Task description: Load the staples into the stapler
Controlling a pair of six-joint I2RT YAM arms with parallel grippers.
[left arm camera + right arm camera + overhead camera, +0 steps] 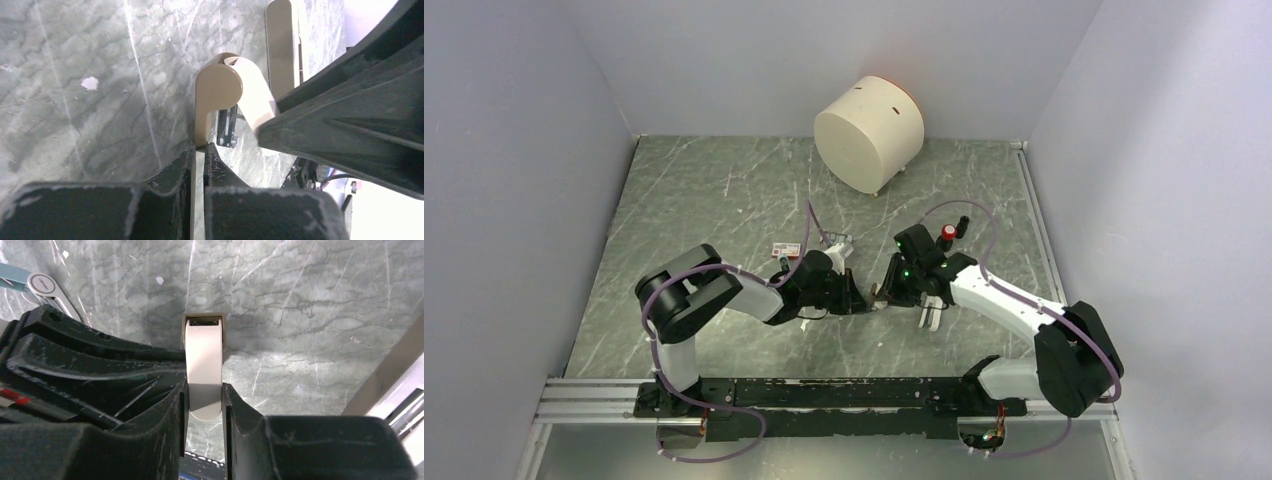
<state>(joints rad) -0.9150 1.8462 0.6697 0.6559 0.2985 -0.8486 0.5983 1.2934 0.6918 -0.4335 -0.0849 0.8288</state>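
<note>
The right gripper needs to keep holding and should first swing the wider beige arm about 5 cm outward and about 3 cm to the right before letting go. The arm is slanted close over the dark metal channel point(227, 125), and the stapler would stay only half open if the gripper opened now.
The beige stapler point(217, 87) is held between both grippers above the middle of the table and is hinged open at its rounded end. My left gripper point(200, 147) is shut on a thin beige arm of it. My right gripper point(205, 390) is shut on the stapler's wider beige arm point(204, 360). In the top view the left gripper point(859, 298) and the right gripper point(886, 292) meet tip to tip and almost hide the stapler. A dark metal channel point(227, 125) shows under the hinge. No loose staple strip is in view.
A small red-and-white box point(784, 248) lies just behind the left gripper. A silver metal object point(839, 240) lies beside it and also shows in the right wrist view point(42, 285). A large cream cylinder point(869, 133) stands at the back. Grey walls enclose the table.
</note>
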